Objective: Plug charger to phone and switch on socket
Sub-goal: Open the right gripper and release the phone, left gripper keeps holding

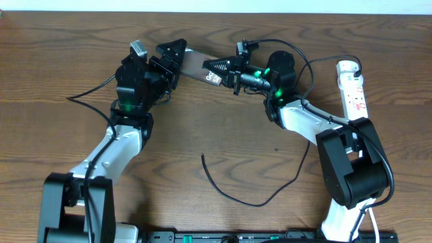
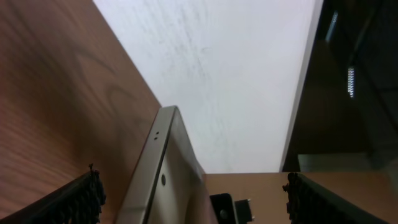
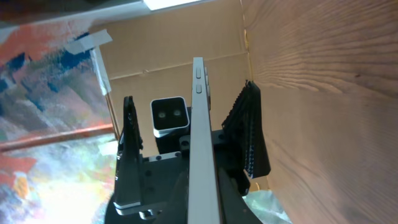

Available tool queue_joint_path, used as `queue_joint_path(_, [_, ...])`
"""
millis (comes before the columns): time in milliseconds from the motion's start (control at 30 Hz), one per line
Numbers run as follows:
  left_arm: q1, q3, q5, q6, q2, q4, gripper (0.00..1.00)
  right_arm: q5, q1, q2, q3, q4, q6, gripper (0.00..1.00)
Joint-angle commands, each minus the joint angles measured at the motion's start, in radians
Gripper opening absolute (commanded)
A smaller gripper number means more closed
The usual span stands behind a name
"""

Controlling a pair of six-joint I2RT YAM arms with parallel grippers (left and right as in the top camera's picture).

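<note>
My left gripper next grabs the phone's end opposite my right gripper across the phone's thickness, leaving the other end free to plug in the charger (image 1: 233, 197).
The phone (image 1: 197, 65) is a grey-brown slab at the table's far middle. My right gripper (image 1: 226, 69) is shut on its right end, and in the right wrist view the phone (image 3: 200, 124) runs edge-on out of the jaws (image 3: 202, 202). My left gripper (image 1: 172, 59) is open, with the phone's left end between its spread fingers. In the left wrist view the phone's edge (image 2: 155, 168) stands between those fingers (image 2: 193, 180), nearer the left one. The charger (image 1: 233, 197) lies loose on the table, its plug tip (image 1: 202, 156) free at the middle. The socket (image 1: 353, 88) lies at the far right.
A thicker black robot cable (image 1: 88, 91) loops in the air left of the left arm. The right arm's base (image 1: 351, 169) stands just in front of the socket. A white wall (image 2: 236, 74) borders the table's far edge.
</note>
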Motion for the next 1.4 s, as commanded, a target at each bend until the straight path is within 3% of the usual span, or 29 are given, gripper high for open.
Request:
queue_joint_path(0, [0.005, -0.002, 0.018, -0.036, 0.02, 0.054, 0.9, 0.016, 0.006, -0.008, 0.016, 0.016, 0.033, 0.01])
queue_joint_path(400, [0.042, -0.002, 0.066, -0.1, 0.022, 0.098, 0.86, 0.016, 0.006, -0.008, 0.016, 0.015, 0.032, 0.01])
queue_joint_path(533, [0.045, -0.002, 0.073, -0.101, 0.022, 0.099, 0.76, 0.016, 0.006, -0.008, 0.016, 0.013, 0.027, 0.01])
queue_joint_path(667, [0.045, -0.002, 0.085, -0.101, 0.022, 0.099, 0.73, 0.016, 0.006, -0.008, 0.016, 0.013, 0.024, 0.01])
queue_joint_path(1100, [0.045, -0.002, 0.085, -0.101, 0.022, 0.099, 0.07, 0.017, 0.006, -0.008, 0.016, 0.012, 0.014, 0.01])
queue_joint_path(1367, [0.045, -0.002, 0.084, -0.101, 0.022, 0.099, 0.07, 0.017, 0.006, -0.008, 0.016, 0.012, 0.013, 0.01])
